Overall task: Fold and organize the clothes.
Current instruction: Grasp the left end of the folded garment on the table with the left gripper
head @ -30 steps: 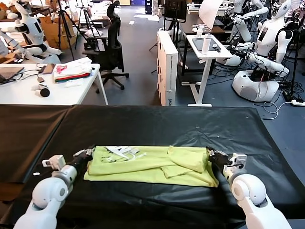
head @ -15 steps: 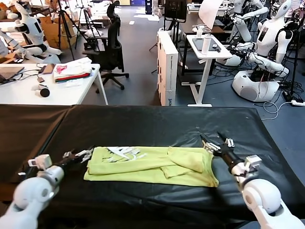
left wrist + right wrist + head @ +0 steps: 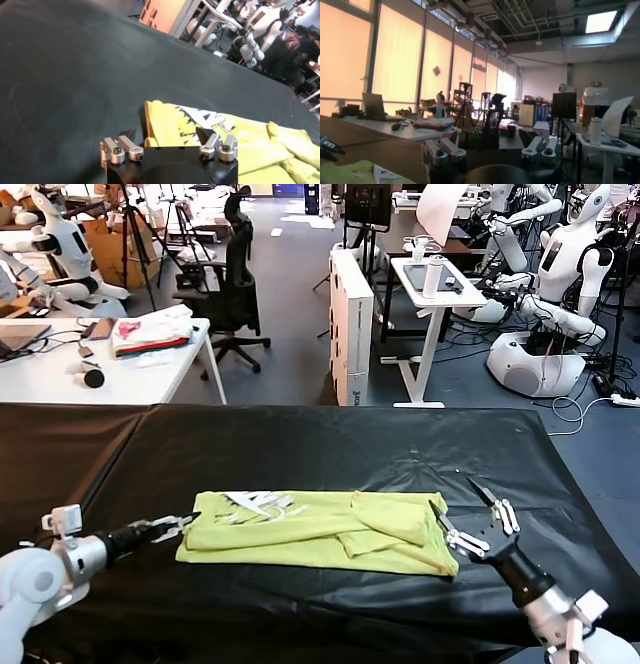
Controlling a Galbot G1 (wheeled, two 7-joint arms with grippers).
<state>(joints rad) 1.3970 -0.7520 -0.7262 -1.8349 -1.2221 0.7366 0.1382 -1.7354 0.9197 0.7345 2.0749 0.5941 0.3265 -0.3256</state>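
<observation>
The long lime T-shirt has its short end (image 3: pixel 190 531) beside the white print (image 3: pixel 255 504). My left gripper will grab the T-shirt by that end next to fold it shorter.
The lime T-shirt (image 3: pixel 320 529) lies folded into a long flat band on the black table, with its white print (image 3: pixel 255 504) showing at its left end. My left gripper (image 3: pixel 176 525) is open and empty, low over the table just left of the shirt's left edge. In the left wrist view the shirt (image 3: pixel 235 142) and print (image 3: pixel 205 117) lie just ahead of the open left gripper (image 3: pixel 165 135). My right gripper (image 3: pixel 472 517) is open and empty, tilted up just right of the shirt's right end. In its wrist view the right gripper (image 3: pixel 490 136) faces the room, with a corner of the shirt (image 3: pixel 342 172) showing.
The black cloth-covered table (image 3: pixel 330 444) stretches wide around the shirt. Behind it on the left stands a white table (image 3: pixel 190 369) with a white, pink and red fabric pile (image 3: pixel 150 332). An office chair (image 3: pixel 235 284), a small white desk (image 3: pixel 435 294) and other robots stand farther back.
Both grippers have left the shirt's two ends, opened and drawn back towards me. The right one has tilted upward. The shirt lies as before.
</observation>
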